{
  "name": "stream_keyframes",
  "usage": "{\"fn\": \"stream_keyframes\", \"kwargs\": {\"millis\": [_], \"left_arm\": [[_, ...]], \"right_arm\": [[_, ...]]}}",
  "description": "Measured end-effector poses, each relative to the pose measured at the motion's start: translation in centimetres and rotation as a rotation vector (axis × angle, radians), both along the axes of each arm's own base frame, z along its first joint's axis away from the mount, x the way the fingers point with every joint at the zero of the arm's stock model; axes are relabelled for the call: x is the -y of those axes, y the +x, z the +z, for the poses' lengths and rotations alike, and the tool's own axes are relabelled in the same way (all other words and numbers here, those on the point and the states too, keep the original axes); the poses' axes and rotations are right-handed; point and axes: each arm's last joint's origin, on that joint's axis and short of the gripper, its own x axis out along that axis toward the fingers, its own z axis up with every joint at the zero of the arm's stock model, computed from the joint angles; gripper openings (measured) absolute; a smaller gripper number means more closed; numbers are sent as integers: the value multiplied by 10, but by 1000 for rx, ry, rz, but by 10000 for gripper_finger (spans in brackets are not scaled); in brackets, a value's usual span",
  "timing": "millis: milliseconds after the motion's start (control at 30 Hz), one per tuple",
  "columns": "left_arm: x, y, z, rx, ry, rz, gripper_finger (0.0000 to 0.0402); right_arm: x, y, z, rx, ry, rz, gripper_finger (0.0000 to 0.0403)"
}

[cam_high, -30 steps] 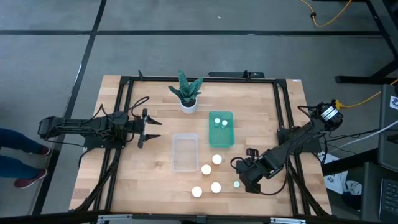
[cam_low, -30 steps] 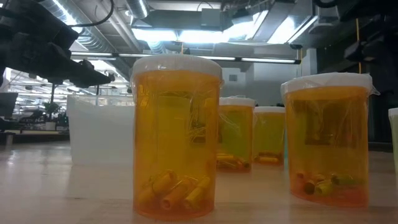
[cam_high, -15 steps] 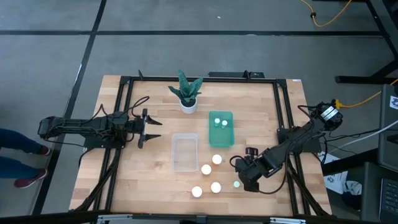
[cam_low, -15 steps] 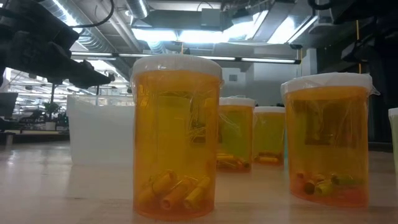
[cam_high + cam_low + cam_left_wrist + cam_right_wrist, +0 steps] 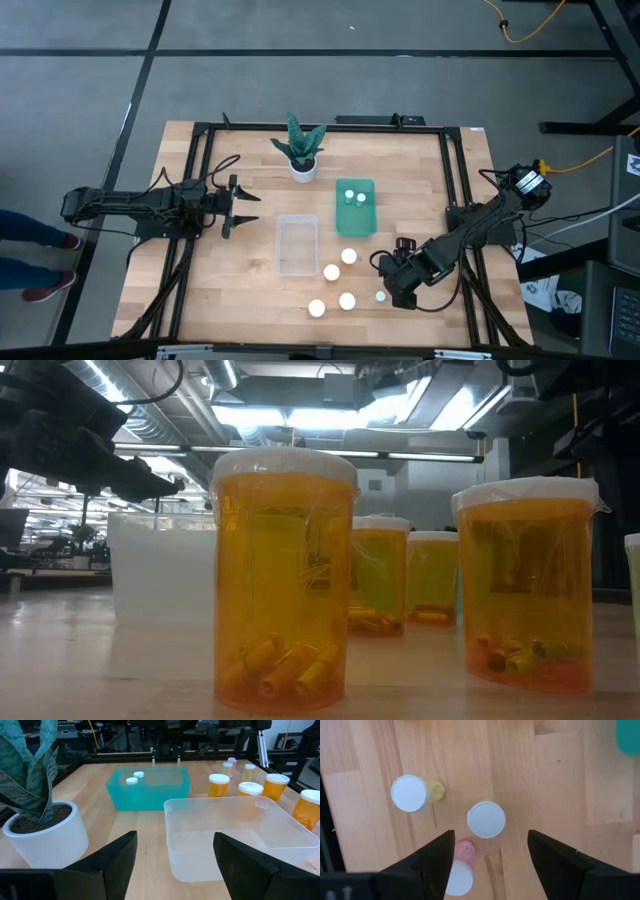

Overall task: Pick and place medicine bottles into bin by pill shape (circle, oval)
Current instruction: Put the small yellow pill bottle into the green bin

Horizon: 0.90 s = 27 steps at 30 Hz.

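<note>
My right gripper's fingers stop above the middle white cap, so it is too early to close. My right gripper lowers, then closes on the bottle under that cap.
Several white-capped orange medicine bottles stand on the wood near the table's front edge. Two more medicine bottles stand in the teal bin. The clear bin is to its left. My right gripper points down, open, over small bottles at the front right. A white-capped one is below its fingers. A pink-tinted one is beside one finger and a yellowish one farther off. My left gripper waits open at the table's left. My right gripper is still above the white-capped small bottle without touching it. The pink-tinted bottle's side is close against one finger; whether they touch, I cannot tell.
A white pot with a green plant stands at the far side, behind the bins. A black frame rail runs along the table's edges. One small bottle shows just in front of the right gripper. Bare wood lies between the left arm and the clear bin.
</note>
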Motion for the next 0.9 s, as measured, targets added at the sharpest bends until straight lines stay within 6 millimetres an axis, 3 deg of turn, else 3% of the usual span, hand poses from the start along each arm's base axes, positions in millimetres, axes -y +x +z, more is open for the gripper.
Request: {"fn": "stream_keyframes", "kwargs": {"millis": [567, 900], "left_arm": [[0, 0, 0, -1, 1, 0, 254], [0, 0, 0, -2, 1, 0, 254]], "right_arm": [[0, -1, -1, -21, 6, 10, 253], [-4, 9, -18, -35, -15, 26, 253]]}}
